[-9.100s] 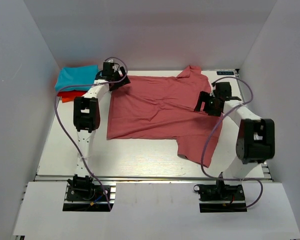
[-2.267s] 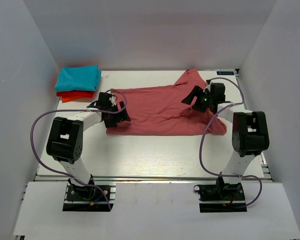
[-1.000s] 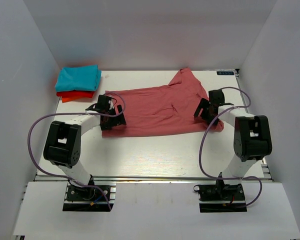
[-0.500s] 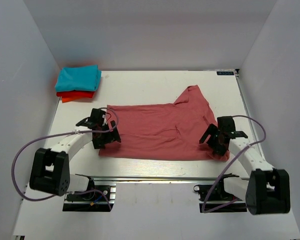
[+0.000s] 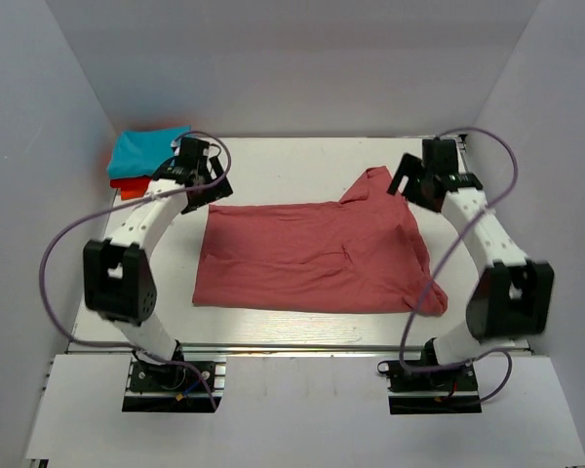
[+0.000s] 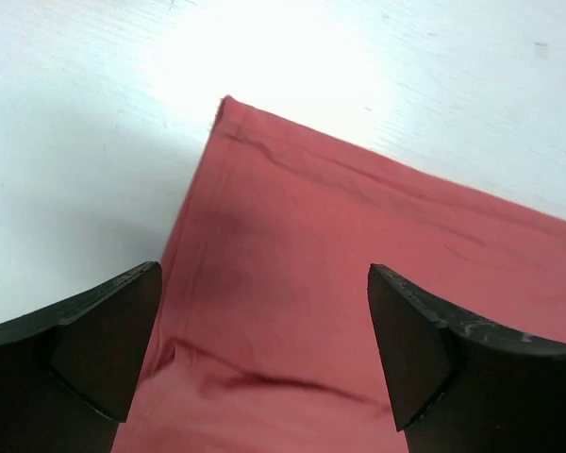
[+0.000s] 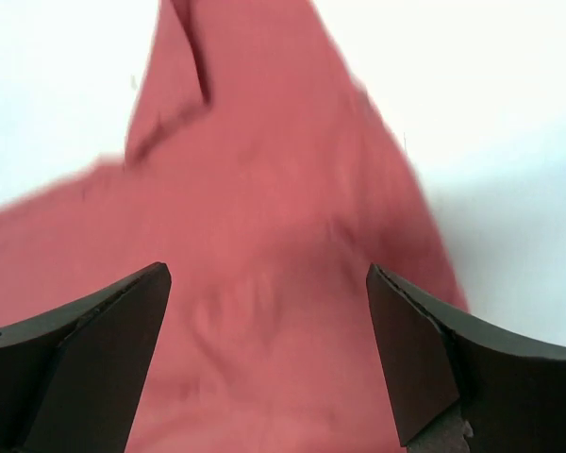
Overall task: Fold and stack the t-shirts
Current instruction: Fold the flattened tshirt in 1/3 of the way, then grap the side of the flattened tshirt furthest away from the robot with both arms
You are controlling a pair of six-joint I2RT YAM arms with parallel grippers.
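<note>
The left gripper grabs the salmon-pink t-shirt's back corner (image 5: 214, 210) (image 6: 230, 115), opposite the pointing sleeve, next, to fold the t-shirt's back edge inward.
The salmon-pink t-shirt (image 5: 312, 255) lies folded into a wide band across the near half of the table, one sleeve pointing to the back right. My left gripper (image 5: 197, 183) hovers open and empty over its back left corner, which shows in the left wrist view (image 6: 292, 283). My right gripper (image 5: 416, 183) hovers open and empty over the back right sleeve, with pink cloth (image 7: 264, 274) between its fingers in the right wrist view. The turquoise t-shirt (image 5: 141, 148) sits folded on the orange-red one (image 5: 127, 185) at the back left corner.
White walls close in the table on the left, back and right. Purple cables loop from both arms. The white table top (image 5: 292, 166) shows bare between the grippers at the back.
Both grippers have risen from the pink shirt, and the left one has swung to its far left corner. The shirt now lies flat nearer the front than a second ago.
</note>
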